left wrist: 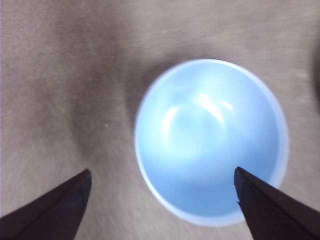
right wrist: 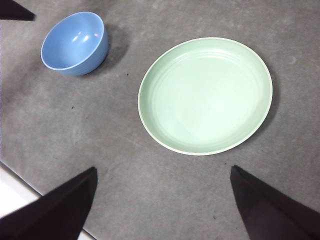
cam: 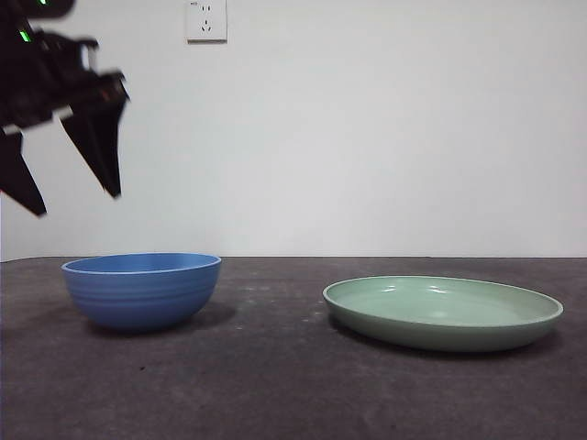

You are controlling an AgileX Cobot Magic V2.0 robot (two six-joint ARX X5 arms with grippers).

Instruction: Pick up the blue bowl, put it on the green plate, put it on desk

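Note:
I will set the blue bowl on the green plate point(cam: 443, 312), so next my left gripper will grab the bowl by its rim point(cam: 78, 266).
The blue bowl point(cam: 142, 289) point(left wrist: 211, 141) point(right wrist: 74, 43) stands upright and empty on the desk point(cam: 275, 385) at the left. The green plate point(cam: 443, 312) point(right wrist: 205, 95) lies empty on the desk to its right, apart from the bowl. My left gripper point(cam: 75, 192) point(left wrist: 162, 175) hangs open above the bowl's left side, well clear of its rim, nothing between its jaws. My right gripper point(right wrist: 162, 172) is open high over the desk near the plate, holding nothing, and does not show in the front view.
A white wall with a socket point(cam: 205, 20) stands behind the desk. In the right wrist view a pale desk edge point(right wrist: 15, 187) runs close by the right gripper.

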